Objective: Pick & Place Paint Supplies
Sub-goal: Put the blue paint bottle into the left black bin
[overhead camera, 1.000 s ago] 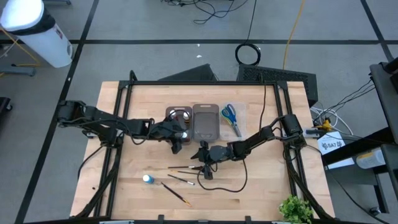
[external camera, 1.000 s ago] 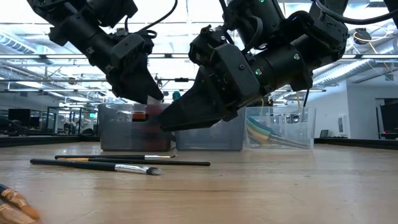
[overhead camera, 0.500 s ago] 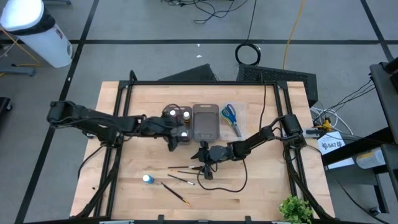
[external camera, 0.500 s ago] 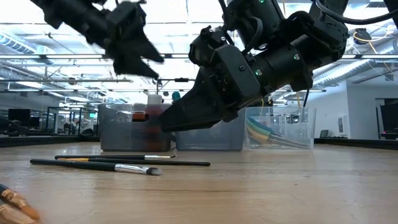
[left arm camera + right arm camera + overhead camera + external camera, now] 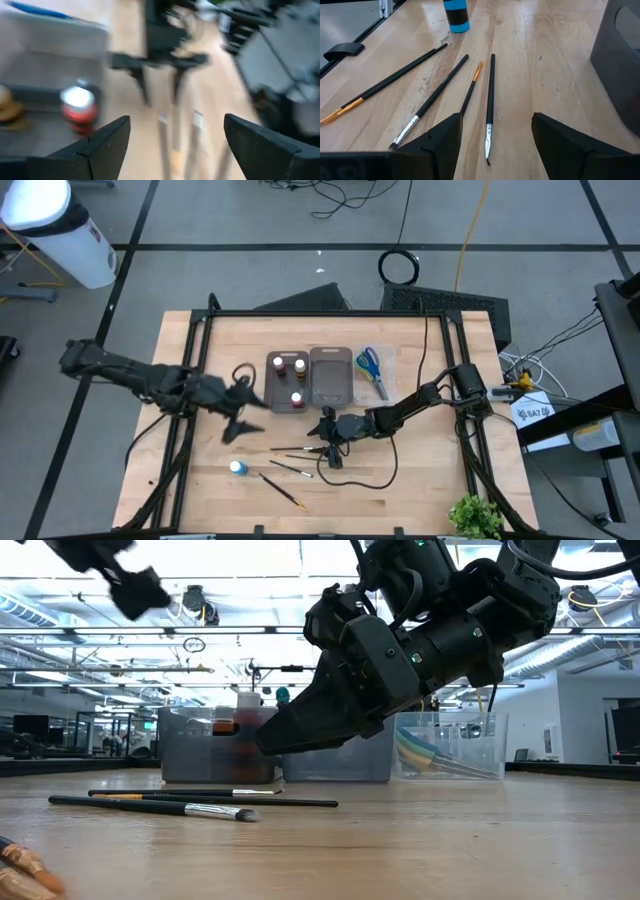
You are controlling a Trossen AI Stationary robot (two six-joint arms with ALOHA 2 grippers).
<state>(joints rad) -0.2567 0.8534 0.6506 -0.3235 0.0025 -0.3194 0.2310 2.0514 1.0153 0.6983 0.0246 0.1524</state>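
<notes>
The left gripper grabs the blue paint bottle by its cap end [image 5: 239,467] next, to place the bottle in the tray with the others.
Three small paint bottles [image 5: 296,399] stand in the grey tray [image 5: 272,385]; the left wrist view shows one with an orange-red label [image 5: 79,107]. A blue bottle [image 5: 237,468] [image 5: 456,15] stands on the table near several thin dark brushes [image 5: 298,450] [image 5: 490,95] that lie flat. Scissors [image 5: 372,368] lie in the clear tray. My left gripper [image 5: 235,430] [image 5: 176,119] hangs open in the air, left of the bottle tray. My right gripper [image 5: 327,442] [image 5: 496,117] is open and sits low over the brushes, touching none.
A second grey tray [image 5: 332,377] sits between the bottle tray and the clear tray [image 5: 385,358]. A black cable [image 5: 385,465] loops in the air near the right arm. Bare wood shows along the near edge and on the table's right side.
My left gripper has drawn back from the bottle tray toward the table's left and near edges, and has risen. A bottle stands in the tray where the gripper was. The right arm has kept still.
</notes>
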